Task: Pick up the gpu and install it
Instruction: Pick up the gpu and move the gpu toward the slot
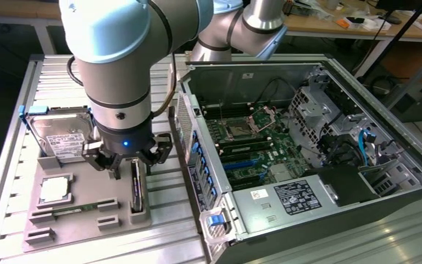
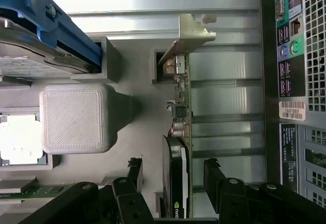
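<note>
The card is between the open fingers of my gripper, which are on either side of it, beside its black shroud [image 1: 136, 184]. My gripper needs to close on the GPU.
The gpu [image 1: 136, 190] is a thin dark card standing on edge in a slotted holder at the exterior view's right side of the grey fixture plate [image 1: 86, 234]. In the wrist view the gpu [image 2: 178, 112] shows its green board edge, and its silver bracket [image 2: 191, 35] is at the end away from the camera. My gripper [image 1: 132, 168] hangs just above the card, open. In the wrist view the gripper [image 2: 174, 169] straddles the card, with a black finger [image 2: 214, 175] on each side and a gap between each finger and the card.
On the fixture plate also sit a hard drive [image 1: 61, 135] in a blue-cornered frame, a processor [image 1: 55, 190] and a green memory stick [image 1: 75, 210]. The open computer case [image 1: 328, 203] lies close at the exterior view's right, motherboard [image 1: 255, 148] exposed. A grey printed block [image 2: 74, 117] stands beside the card.
</note>
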Motion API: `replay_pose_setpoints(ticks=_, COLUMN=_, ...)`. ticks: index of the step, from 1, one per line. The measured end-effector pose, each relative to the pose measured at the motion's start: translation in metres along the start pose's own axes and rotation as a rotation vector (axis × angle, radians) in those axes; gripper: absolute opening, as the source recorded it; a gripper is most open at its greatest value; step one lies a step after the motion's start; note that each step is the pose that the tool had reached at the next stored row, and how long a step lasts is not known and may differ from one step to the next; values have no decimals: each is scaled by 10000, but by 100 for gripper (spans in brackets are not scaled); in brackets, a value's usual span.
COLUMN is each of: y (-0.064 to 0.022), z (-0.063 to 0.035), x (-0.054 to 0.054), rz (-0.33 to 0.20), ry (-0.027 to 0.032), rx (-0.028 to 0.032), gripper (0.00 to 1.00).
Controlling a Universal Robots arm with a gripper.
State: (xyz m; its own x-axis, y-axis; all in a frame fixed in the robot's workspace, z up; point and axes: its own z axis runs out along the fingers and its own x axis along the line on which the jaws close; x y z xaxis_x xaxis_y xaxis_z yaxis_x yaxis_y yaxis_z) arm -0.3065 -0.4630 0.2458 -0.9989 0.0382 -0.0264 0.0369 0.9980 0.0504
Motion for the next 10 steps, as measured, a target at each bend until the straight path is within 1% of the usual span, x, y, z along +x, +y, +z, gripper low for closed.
replay_pose_setpoints(ticks=3, y=4, z=9, x=-20, rz=-14, ry=-2, rx=3, gripper=60)
replay_pose_setpoints(ticks=9, y=4, z=9, x=-24, rz=-16, ry=-1, rx=4, gripper=60)
replay_pose_setpoints(ticks=10, y=4, z=9, x=-23, rz=-15, ry=-1, rx=5, gripper=58)
